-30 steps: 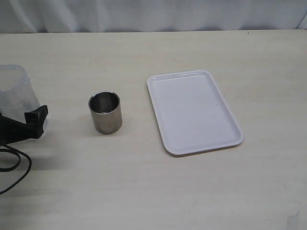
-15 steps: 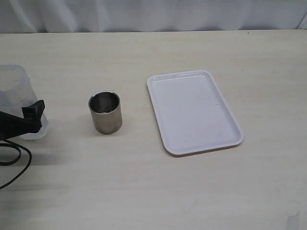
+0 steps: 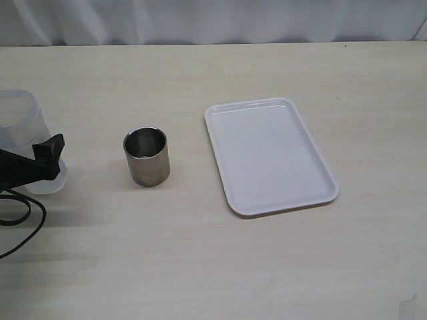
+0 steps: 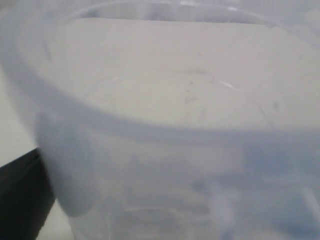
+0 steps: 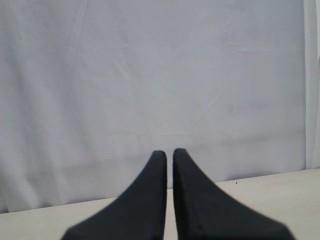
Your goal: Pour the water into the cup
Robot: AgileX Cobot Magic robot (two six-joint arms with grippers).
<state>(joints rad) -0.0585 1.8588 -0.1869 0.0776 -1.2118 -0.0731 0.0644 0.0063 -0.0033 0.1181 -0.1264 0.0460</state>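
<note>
My left gripper takes the plastic beaker by its side next, leaving the beaker's open rim free to pour into the steel cup (image 3: 146,157).
The steel cup (image 3: 146,157) stands upright on the table, left of centre, showing a dark inside. At the far left edge stands a translucent plastic beaker (image 3: 23,127). My left gripper (image 3: 37,150) straddles it with jaws wide; one black finger (image 3: 49,155) crosses the beaker's front wall, the other is hidden behind it. The left wrist view is filled by the beaker (image 4: 165,125), with a finger (image 4: 20,200) beside it. The water does not show through the cloudy wall. My right gripper (image 5: 169,152) is shut and empty, out of the exterior view.
A white rectangular tray (image 3: 267,157) lies empty to the right of the cup. A black cable (image 3: 30,233) loops on the table below my left arm. A pale curtain (image 5: 150,75) backs the table's far edge.
The left gripper's finger has shifted a little up and left along the beaker. The beaker, the cup and the tray have stayed put.
</note>
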